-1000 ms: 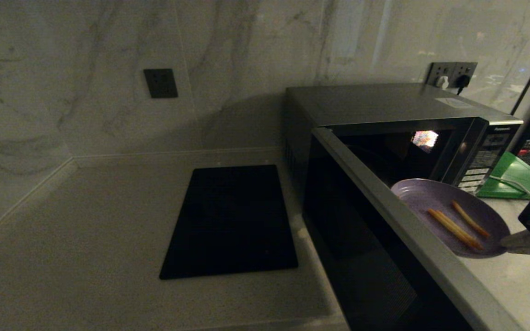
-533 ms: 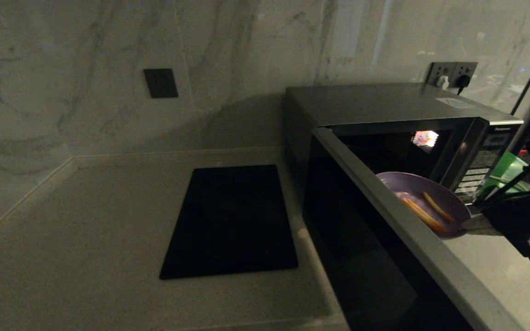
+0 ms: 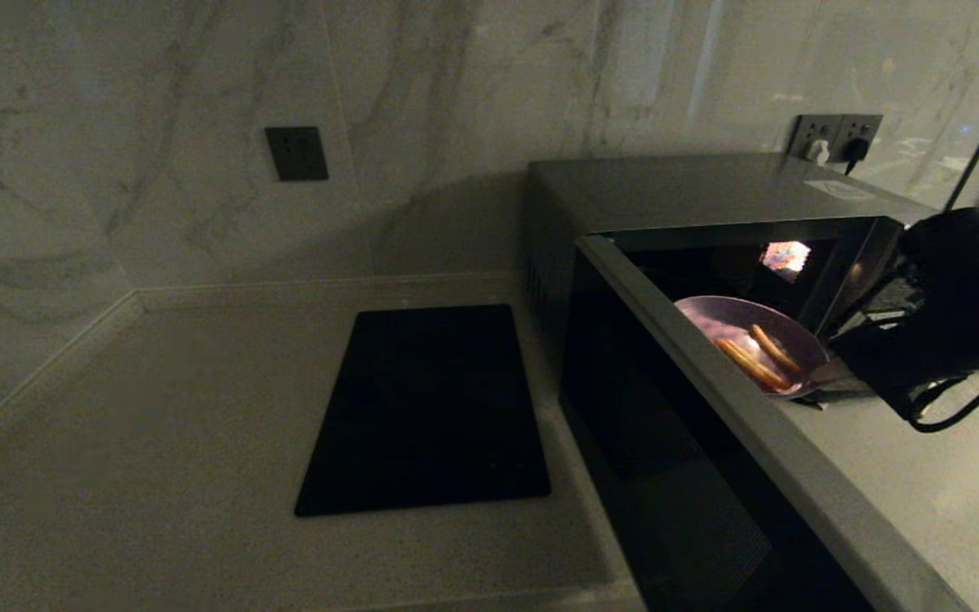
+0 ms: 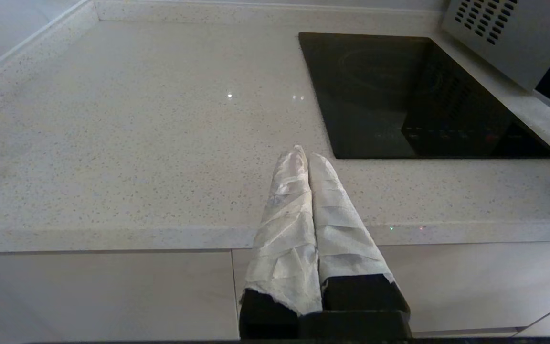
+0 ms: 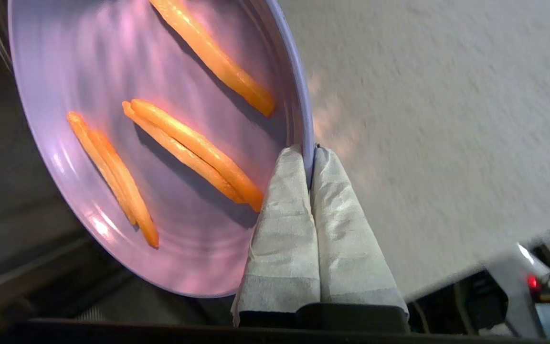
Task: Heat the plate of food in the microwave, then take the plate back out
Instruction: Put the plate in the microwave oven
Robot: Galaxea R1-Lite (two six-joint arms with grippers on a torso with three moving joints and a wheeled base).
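Note:
My right gripper moves the plate inside, before it lets go: the plate's rim at my fingers hangs over the counter outside the cavity [image 3: 700, 274].
The microwave [image 3: 693, 191] stands at the right with its door [image 3: 668, 408] swung open toward me. My right gripper [image 3: 829, 374] is shut on the rim of the plate of food [image 3: 732, 327], a light-purple plate carrying thin orange sticks, and holds it at the mouth of the dark oven cavity. In the right wrist view the taped fingers [image 5: 342, 210] of the right gripper [image 5: 309, 154] pinch the plate [image 5: 184, 52] rim, with several sticks [image 5: 194, 148] lying on it. My left gripper [image 4: 303, 155] hangs shut and empty by the counter's front edge.
A flat black slab [image 3: 430, 408] lies on the speckled counter [image 3: 158, 476] left of the microwave. Marble walls close off the back and left. A wall socket [image 3: 297, 153] sits on the back wall, and plugged sockets [image 3: 834, 136] sit behind the microwave.
My right gripper has carried the plate away from the counter, left and farther in, to the microwave opening. The arm now covers the keypad panel and the green board.

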